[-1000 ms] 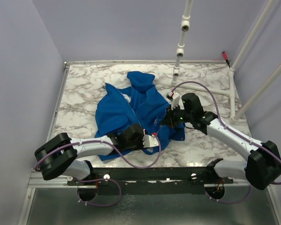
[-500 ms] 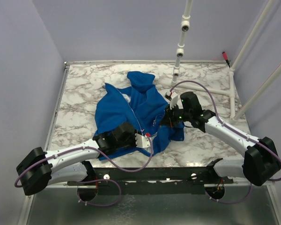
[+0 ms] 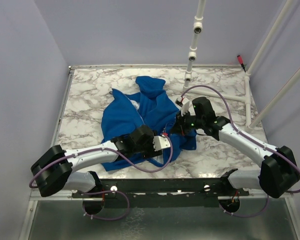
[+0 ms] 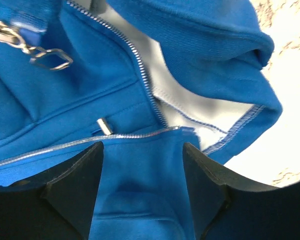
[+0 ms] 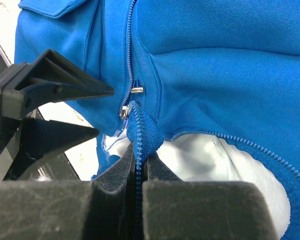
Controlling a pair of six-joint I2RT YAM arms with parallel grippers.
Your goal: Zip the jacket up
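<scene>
The left gripper grabs the jacket by the corner where the zipper teeth end (image 4: pixel 182 129) next. Then the left gripper draws that edge of the jacket for zipping up.
The royal-blue jacket (image 3: pixel 137 117) lies crumpled on the marble table, front unzipped, pale lining (image 5: pixel 215 160) showing. My right gripper (image 5: pixel 140 152) is shut on the jacket's zipper tape, pinching the blue teeth between its pads near the bottom hem. Just beyond it sit the silver zipper slider (image 5: pixel 124 113) and a small metal end piece (image 5: pixel 136 90). My left gripper (image 4: pixel 142 165) is open, its fingers (image 4: pixel 75 185) straddling blue fabric just below the other zipper edge (image 4: pixel 115 137). A metal pull tab (image 4: pixel 50 59) lies at upper left. In the top view the left gripper (image 3: pixel 162 142) is at the hem, the right gripper (image 3: pixel 182 124) close beside it.
White pipe posts (image 3: pixel 192 52) rise at the back of the table, with slanted white poles (image 3: pixel 277 95) at the right. Purple cables (image 3: pixel 150 167) loop off both arms. Grey walls close in the marble table (image 3: pixel 85 100) on left and back.
The left arm swung out to the left and came back toward the jacket's hem; its gripper narrowed, then opened wider. The right gripper kept its grip and barely moved.
</scene>
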